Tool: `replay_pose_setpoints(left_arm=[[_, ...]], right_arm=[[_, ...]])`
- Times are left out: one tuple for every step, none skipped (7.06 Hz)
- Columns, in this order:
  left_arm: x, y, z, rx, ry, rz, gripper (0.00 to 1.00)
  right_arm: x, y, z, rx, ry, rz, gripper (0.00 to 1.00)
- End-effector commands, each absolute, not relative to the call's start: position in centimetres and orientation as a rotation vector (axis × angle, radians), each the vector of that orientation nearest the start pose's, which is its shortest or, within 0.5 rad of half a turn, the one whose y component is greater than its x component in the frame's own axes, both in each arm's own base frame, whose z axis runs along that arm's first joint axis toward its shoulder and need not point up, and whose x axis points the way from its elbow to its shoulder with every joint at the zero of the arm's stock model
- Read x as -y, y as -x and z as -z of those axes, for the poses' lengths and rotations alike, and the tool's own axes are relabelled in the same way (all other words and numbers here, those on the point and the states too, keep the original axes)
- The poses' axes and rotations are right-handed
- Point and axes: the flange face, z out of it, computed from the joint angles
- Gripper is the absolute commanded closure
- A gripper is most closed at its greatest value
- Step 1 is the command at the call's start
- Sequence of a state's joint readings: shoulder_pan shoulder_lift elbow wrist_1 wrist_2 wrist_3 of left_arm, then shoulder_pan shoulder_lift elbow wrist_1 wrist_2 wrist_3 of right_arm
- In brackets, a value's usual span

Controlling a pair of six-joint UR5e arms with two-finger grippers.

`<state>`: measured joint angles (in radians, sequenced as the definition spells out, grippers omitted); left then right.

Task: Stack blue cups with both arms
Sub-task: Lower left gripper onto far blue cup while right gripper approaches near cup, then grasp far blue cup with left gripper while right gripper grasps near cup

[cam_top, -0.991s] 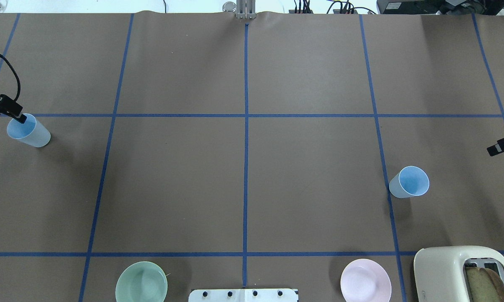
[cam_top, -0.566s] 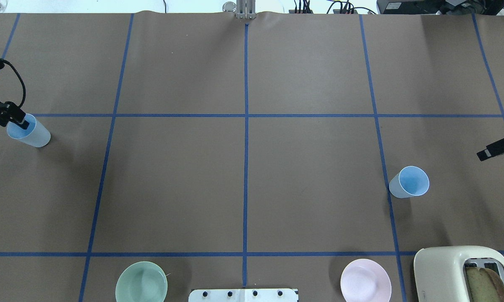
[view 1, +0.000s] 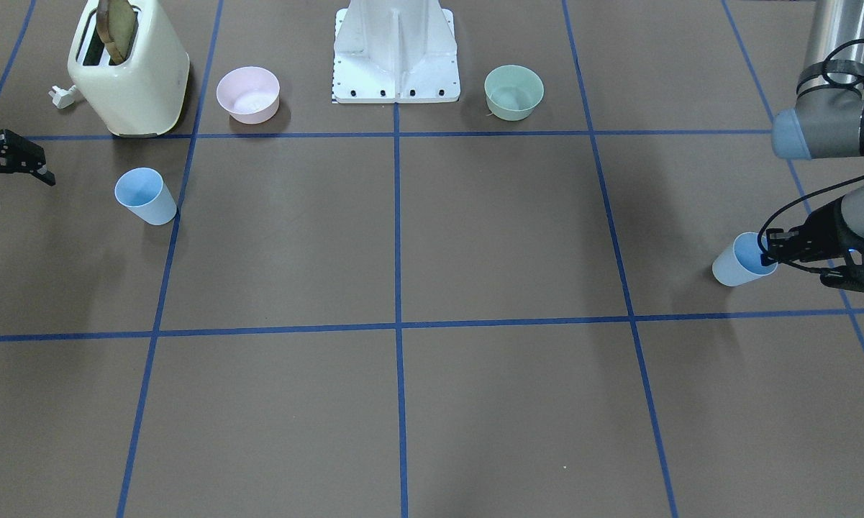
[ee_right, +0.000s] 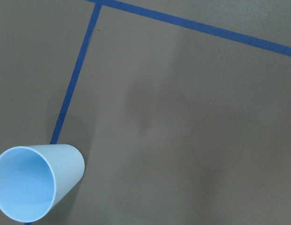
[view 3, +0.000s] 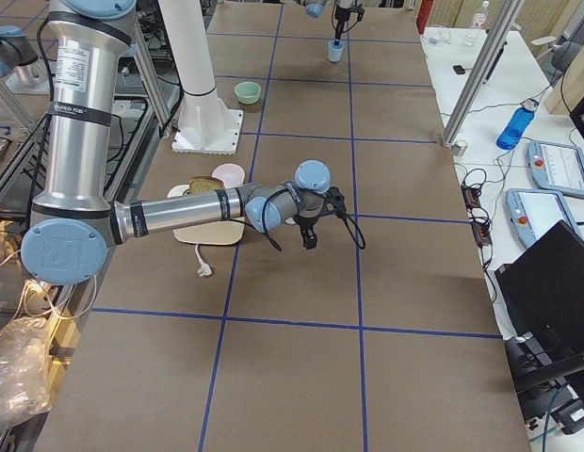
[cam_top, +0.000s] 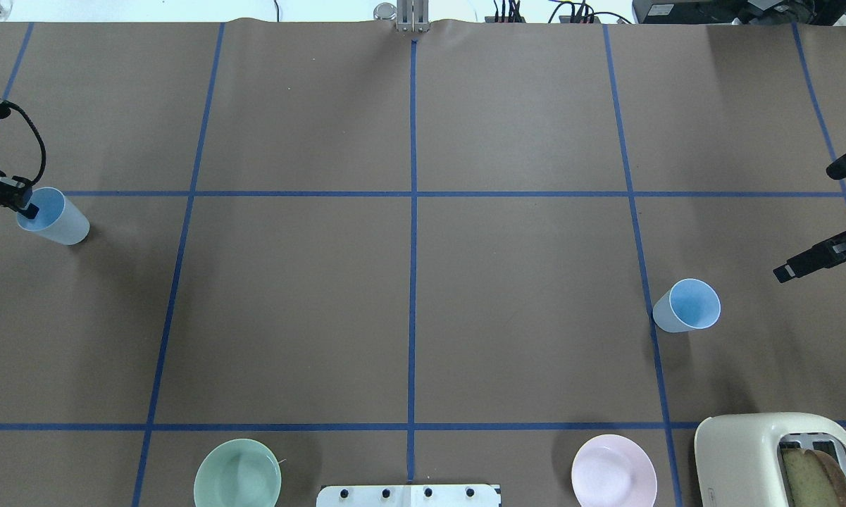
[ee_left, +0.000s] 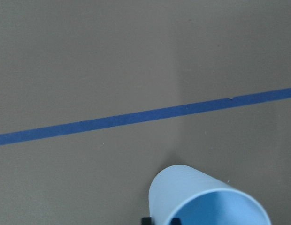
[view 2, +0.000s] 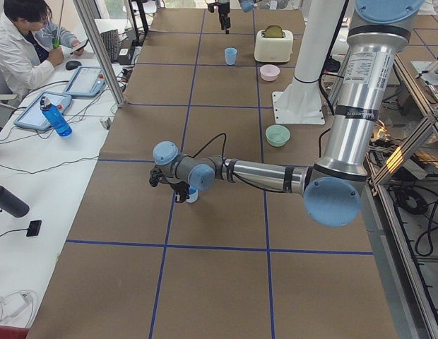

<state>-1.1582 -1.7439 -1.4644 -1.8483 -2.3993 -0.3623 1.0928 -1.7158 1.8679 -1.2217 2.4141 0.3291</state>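
Note:
My right gripper grabs the free-standing blue cup by its rim [view 1: 160, 183] next, to stack it with the other blue cup [view 1: 738, 262].
One blue cup [cam_top: 56, 220] stands at the table's far left; it also shows in the front view [view 1: 734, 267] and the left wrist view [ee_left: 206, 199]. My left gripper [cam_top: 27, 206] is at its rim, one finger inside, shut on the cup wall. The other blue cup [cam_top: 687, 306] stands upright and free on the right; it also shows in the front view [view 1: 144, 196] and the right wrist view [ee_right: 33, 180]. My right gripper [cam_top: 806, 222] is open and empty, hovering apart from that cup toward the table's right edge; it also shows in the front view [view 1: 23, 193].
A cream toaster [cam_top: 775, 458] with bread stands near the right cup, toward the robot. A pink bowl [cam_top: 613, 470] and a mint-green bowl [cam_top: 237, 473] flank the white pedestal base [view 1: 396, 54]. Blue tape lines grid the brown table.
My right gripper has moved in from the right edge toward the right cup. My left gripper's finger has shifted to the rim, and the left cup has moved slightly right.

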Motion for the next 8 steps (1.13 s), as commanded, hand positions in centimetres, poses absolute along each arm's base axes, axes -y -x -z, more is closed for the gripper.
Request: replay_pose_setpoints(left_arm=[[55.5,-18.2,-54.7,-0.955,0.047,-0.144,1.0],[55.9,-18.4,-51.2,-0.956,0.067,-0.086,1.0],[56.8,-18.8,-47.6,-0.952,0.083,-0.068,1.0],[58.2,-19.8,-43.0,-0.95,0.125,0.016,1.0],[58.1,-23.1,-40.3,-0.955,0.158,0.038,1.0],[57.6,-27.2,-37.1,-0.963,0.195,0.056,1.0],[57.1,-29.9,-34.4,-0.973,0.225,0.087,1.0],[56.7,-31.9,-32.1,-0.983,0.245,0.103,1.0]], right_arm=[[42.0,19.1,-51.0,0.931,-0.09,0.325,0.01],[41.3,20.8,-50.2,0.911,-0.086,0.317,0.01],[41.1,21.3,-49.7,0.916,-0.081,0.312,0.01],[40.7,22.1,-49.8,0.908,-0.068,0.304,0.03],[40.3,23.0,-49.8,0.906,-0.081,0.3,0.06],[40.0,23.9,-49.8,0.908,-0.09,0.292,0.06],[39.6,24.9,-49.9,0.889,-0.097,0.302,0.06],[39.4,25.4,-50.0,0.884,-0.094,0.303,0.06]])
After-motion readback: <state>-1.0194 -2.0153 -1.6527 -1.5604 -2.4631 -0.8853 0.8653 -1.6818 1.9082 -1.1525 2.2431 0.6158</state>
